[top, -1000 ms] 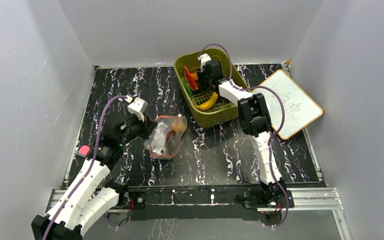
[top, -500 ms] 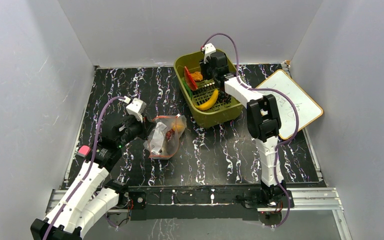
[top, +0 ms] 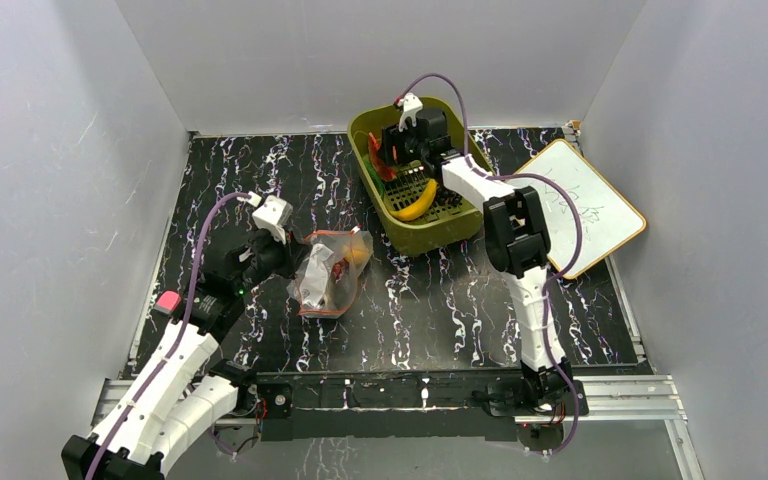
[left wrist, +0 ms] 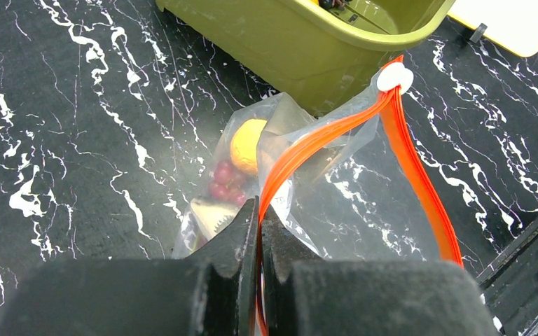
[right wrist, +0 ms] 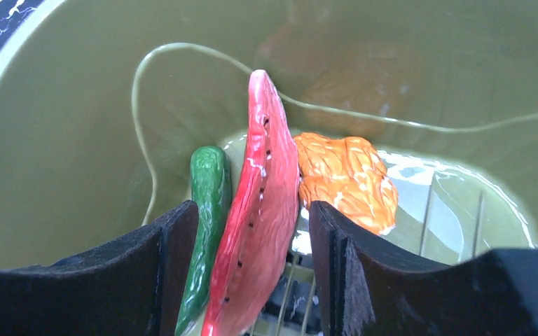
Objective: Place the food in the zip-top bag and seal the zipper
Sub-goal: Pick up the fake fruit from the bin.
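Observation:
The right gripper grabs the upright watermelon slice [top: 380,160] across its thin flat sides next, leaving its far tip free to enter the zip-top bag [top: 328,272].
My left gripper [left wrist: 259,210] is shut on the red-orange zipper [left wrist: 308,147] of the clear zip-top bag [top: 328,272], holding its mouth up; it shows in the top view too [top: 282,252]. An orange [left wrist: 246,143] and a grape bunch [left wrist: 223,183] lie inside the bag. My right gripper [right wrist: 252,224] is open inside the olive basket [top: 364,128], its jaws either side of the upright watermelon slice [right wrist: 263,210]. A green piece [right wrist: 207,210] stands between the slice and the left finger, and an orange piece [right wrist: 347,178] lies just beyond. A yellow banana [top: 415,207] lies on the basket floor.
The basket [left wrist: 287,42] stands just behind the bag's mouth. A white board with a tan frame [top: 582,205] lies at the right of the basket. Grey walls close in the black marbled table [top: 440,310] on three sides.
My right gripper has moved to the left back corner of the basket and now straddles the watermelon slice. The left gripper and bag have stayed put.

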{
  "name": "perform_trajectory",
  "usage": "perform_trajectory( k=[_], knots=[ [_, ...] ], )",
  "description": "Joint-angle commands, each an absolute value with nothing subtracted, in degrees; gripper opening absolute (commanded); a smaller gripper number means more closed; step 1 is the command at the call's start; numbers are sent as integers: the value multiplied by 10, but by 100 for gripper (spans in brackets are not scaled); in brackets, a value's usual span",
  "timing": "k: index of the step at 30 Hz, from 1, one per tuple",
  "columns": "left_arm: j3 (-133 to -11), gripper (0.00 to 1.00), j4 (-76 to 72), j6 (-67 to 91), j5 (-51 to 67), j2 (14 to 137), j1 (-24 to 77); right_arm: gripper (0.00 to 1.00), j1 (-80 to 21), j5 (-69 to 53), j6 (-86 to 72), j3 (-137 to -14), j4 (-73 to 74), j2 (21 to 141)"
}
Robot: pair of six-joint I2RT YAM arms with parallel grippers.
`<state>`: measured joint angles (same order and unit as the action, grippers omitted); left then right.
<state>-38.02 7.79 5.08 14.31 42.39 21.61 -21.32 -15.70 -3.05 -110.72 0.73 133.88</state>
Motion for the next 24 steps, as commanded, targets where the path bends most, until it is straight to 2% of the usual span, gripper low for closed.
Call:
perform_trajectory(
  k=[1, 5, 9, 14, 19, 24],
  knots=[
    [-380, 0, 76, 44, 132, 425, 217, 59, -215, -189, -30, -1169, -45, 1372],
    [-378, 0, 74, 43, 131, 427, 217, 60, -217, -175, -27, -1198, -55, 1404],
    [-378, 0, 72, 42, 134, 434, 217, 55, -217, -182, -25, -1223, -50, 1436],
    [-380, 0, 73, 41, 135, 437, 218, 39, -220, -178, -12, -1233, -40, 1450],
    [-379, 0, 73, 42, 133, 434, 217, 16, -219, -174, 8, -1233, -36, 1428],
    [-380, 0, 71, 47, 134, 434, 218, 6, -219, -174, 16, -1196, -58, 1369]
  ],
)
